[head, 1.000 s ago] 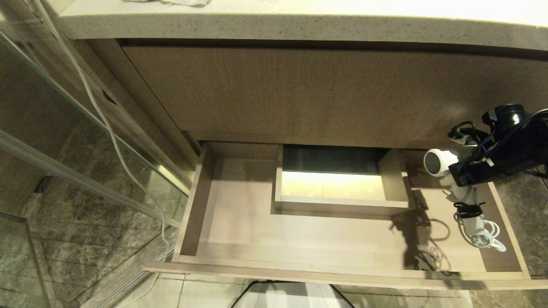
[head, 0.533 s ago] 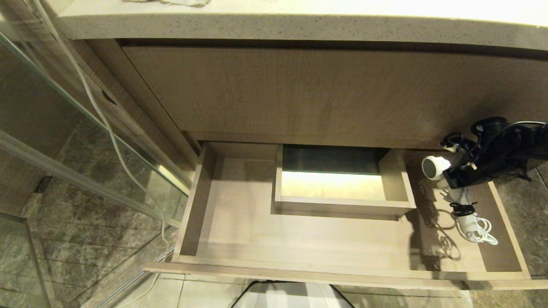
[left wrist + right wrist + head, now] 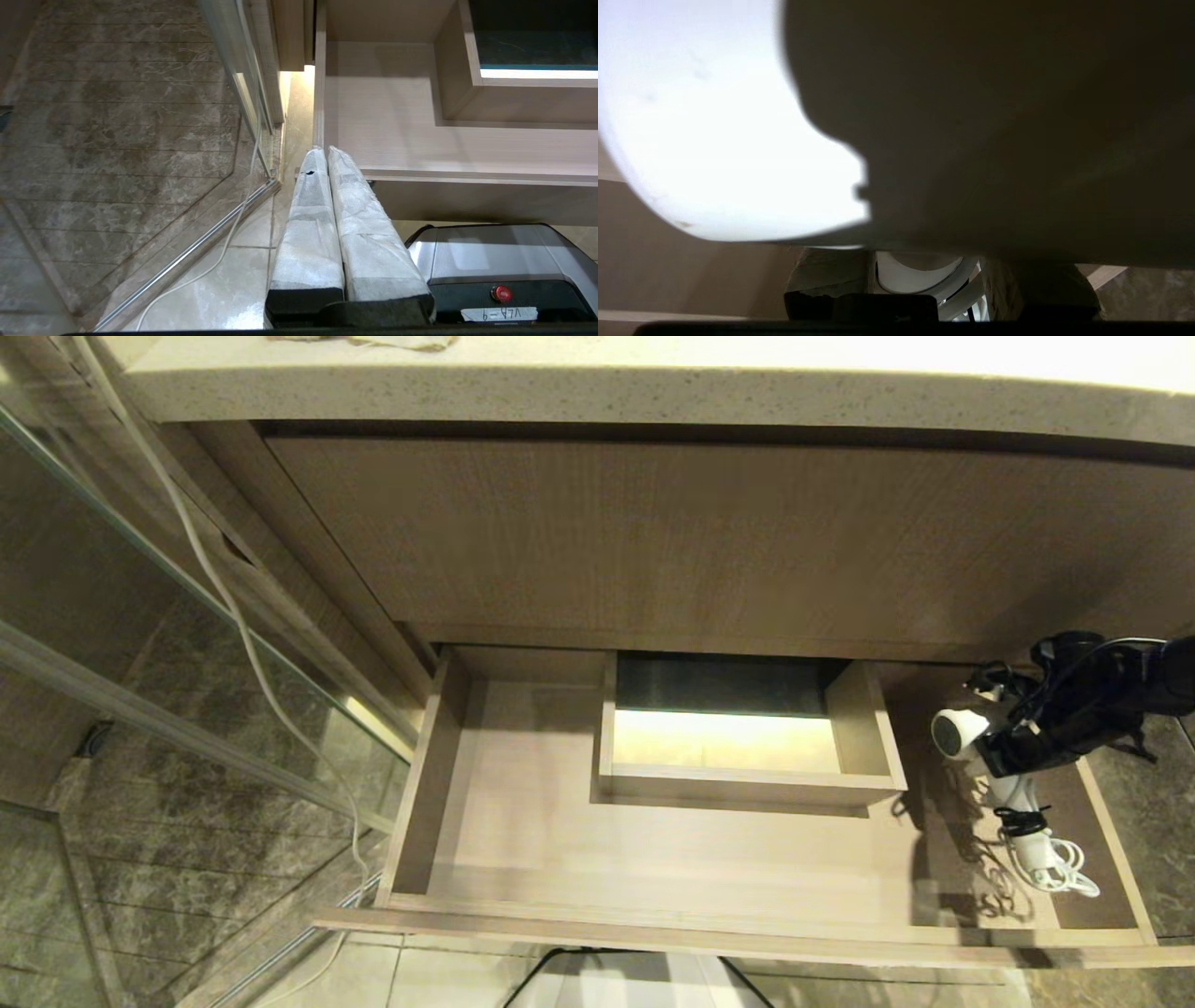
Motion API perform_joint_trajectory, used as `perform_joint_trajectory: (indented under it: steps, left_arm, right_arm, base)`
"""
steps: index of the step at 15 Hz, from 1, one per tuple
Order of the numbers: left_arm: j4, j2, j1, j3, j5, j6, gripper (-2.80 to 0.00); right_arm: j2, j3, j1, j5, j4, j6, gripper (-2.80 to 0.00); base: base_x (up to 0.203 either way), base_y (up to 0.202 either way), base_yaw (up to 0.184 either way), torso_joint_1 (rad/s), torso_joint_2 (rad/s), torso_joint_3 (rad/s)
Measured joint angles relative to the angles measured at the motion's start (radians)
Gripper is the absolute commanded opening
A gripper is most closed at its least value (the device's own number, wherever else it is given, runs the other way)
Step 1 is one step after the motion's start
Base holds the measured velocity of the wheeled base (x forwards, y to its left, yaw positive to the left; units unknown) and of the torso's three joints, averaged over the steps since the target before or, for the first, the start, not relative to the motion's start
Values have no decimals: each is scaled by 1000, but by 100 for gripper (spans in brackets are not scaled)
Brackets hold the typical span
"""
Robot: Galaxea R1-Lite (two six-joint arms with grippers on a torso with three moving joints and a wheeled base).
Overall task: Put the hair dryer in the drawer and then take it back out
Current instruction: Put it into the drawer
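The hair dryer should stay held in my right gripper from here while I lower it about 7 cm to the bottom of the drawer, and only then should I let go. In the head view the coiled cord hangs above its shadow there.
The wide beige drawer (image 3: 653, 933) stands pulled open below the vanity. My right gripper (image 3: 997, 758) hangs over the drawer's right end, shut on the white hair dryer (image 3: 954, 733) by its handle, just below the barrel. The handle and the bound, coiled cord (image 3: 1053, 873) dangle below, just above or touching the drawer floor; I cannot tell which. In the right wrist view the hair dryer (image 3: 714, 140) fills most of the picture between the fingers (image 3: 826, 273). My left gripper (image 3: 324, 151) is shut and empty, parked outside the drawer's front left corner (image 3: 322, 93).
A boxed cutout (image 3: 747, 784) takes up the drawer's mid-back. Above it are a taller wood-grain panel (image 3: 700, 541) and a stone countertop (image 3: 607, 392). A glass partition (image 3: 187, 644) with a white cable (image 3: 252, 653) stands at the left. The robot's base (image 3: 504, 266) sits under the drawer front.
My right gripper has sunk toward the drawer floor with the hair dryer, so the cord hangs lower and its shadow has drawn closer. The left arm has not moved.
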Motion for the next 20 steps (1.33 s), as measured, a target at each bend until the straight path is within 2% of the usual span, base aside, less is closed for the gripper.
perform_joint_trajectory:
  steps: [4,8,15,16,17,20]
  left_arm:
    - [0,0,0,0,0,0,-280]
    - [0,0,0,0,0,0,-280]
    - [0,0,0,0,0,0,-280]
    - [0,0,0,0,0,0,-280]
    - [0,0,0,0,0,0,-280]
    - [0,0,0,0,0,0,-280]
  right_arm:
    - [78,-47,-14,3,-16,-28,-280]
    - [173,-135,-8,6,-79,-29,-280]
    - [271,-204,-6,4,-146,-25,-280]
    - [280,-213,-6,6,-149,-26,-259]
    - [289,-220,-6,6,-163,-26,0]
    - [299,-227,-7,5,-204,-27,0]
  base:
    - [0,0,0,0,0,0]
    - [0,0,0,0,0,0]
    - [0,0,0,0,0,0]
    - [0,0,0,0,0,0]
    - [0,0,0,0,0,0]
    - [0,0,0,0,0,0]
